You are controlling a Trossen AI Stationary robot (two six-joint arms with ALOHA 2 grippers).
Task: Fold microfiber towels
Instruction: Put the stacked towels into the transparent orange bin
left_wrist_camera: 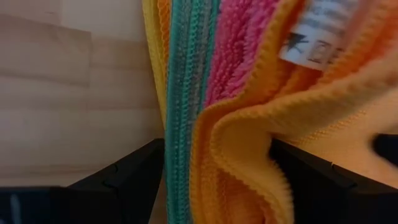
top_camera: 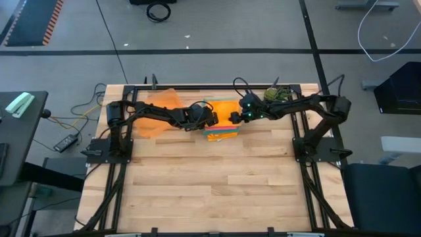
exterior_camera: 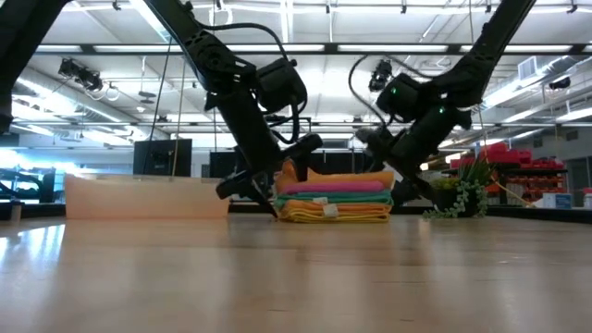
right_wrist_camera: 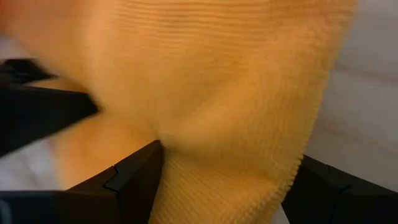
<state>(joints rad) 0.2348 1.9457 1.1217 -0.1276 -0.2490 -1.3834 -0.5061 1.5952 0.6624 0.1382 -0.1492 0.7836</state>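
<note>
The towel stack should go into the transparent orange bin [top_camera: 156, 108]. I need to grab it next by its layered edges with my left gripper to carry it there.
A stack of folded microfiber towels [top_camera: 222, 130] lies at the far middle of the table, with yellow, teal [exterior_camera: 338, 196] and pink [exterior_camera: 333, 186] layers. An orange towel [top_camera: 225, 108] lies rumpled on top. My left gripper [top_camera: 212, 118] is open at the stack's left end, slanting down, its fingers astride the towels' edges [left_wrist_camera: 205, 124]. My right gripper [top_camera: 237, 117] is open at the stack's right end, astride a hump of the orange towel [right_wrist_camera: 224, 93]. A white tag [left_wrist_camera: 317, 37] shows on the orange towel. My left gripper [left_wrist_camera: 216, 146] has the teal edge [left_wrist_camera: 180, 143] and the orange towel's folded edge [left_wrist_camera: 236, 155] between its open fingers; the cloth reaches both inner sides and is not pinched. My right gripper [right_wrist_camera: 230, 152] slants down onto the orange towel; its hump [right_wrist_camera: 211, 168] fills the gap between the open fingers, unpinched.
A translucent orange bin [top_camera: 158, 108] lies at the far left of the table, under the left arm. A small green plant [top_camera: 276, 94] stands at the far right edge. Bare wood [top_camera: 217, 191] stretches from the stack to the near edge.
</note>
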